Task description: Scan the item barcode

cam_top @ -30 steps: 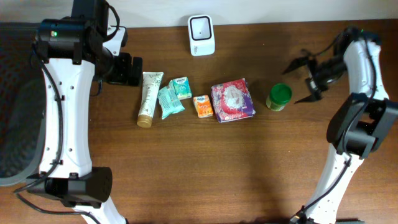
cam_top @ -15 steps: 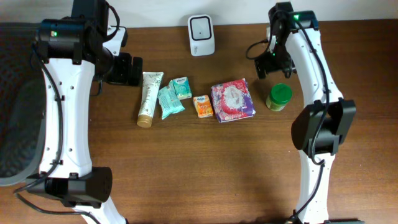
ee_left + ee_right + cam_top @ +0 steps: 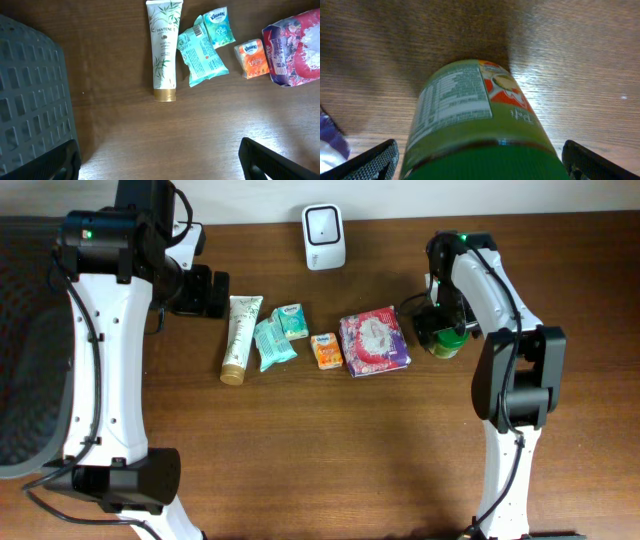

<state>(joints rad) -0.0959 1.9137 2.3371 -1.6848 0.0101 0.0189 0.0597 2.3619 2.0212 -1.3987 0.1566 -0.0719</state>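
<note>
I will grab the green jar with my right gripper across opposite sides at its lid end. The printed side of the jar will stay free to scan.
A green jar (image 3: 450,338) with a green lid stands at the right end of a row of items. My right gripper (image 3: 440,328) is down around it, open. In the right wrist view the jar (image 3: 470,110) fills the space between the two fingers (image 3: 372,161), and the jaws stand apart from its sides. A white barcode scanner (image 3: 324,223) stands at the table's back edge. My left gripper (image 3: 203,291) hangs open at the row's left end, with only bare wood between its fingers (image 3: 265,160).
Left of the jar, the row holds a red-purple pack (image 3: 374,340), an orange pack (image 3: 326,350), a Kleenex pack (image 3: 291,321), a teal packet (image 3: 272,343) and a Pantene tube (image 3: 238,338). A grey plastic basket (image 3: 30,100) stands on the table's left side.
My right arm has swung in from the far right and come down around the green jar. The left arm and the items have not moved.
</note>
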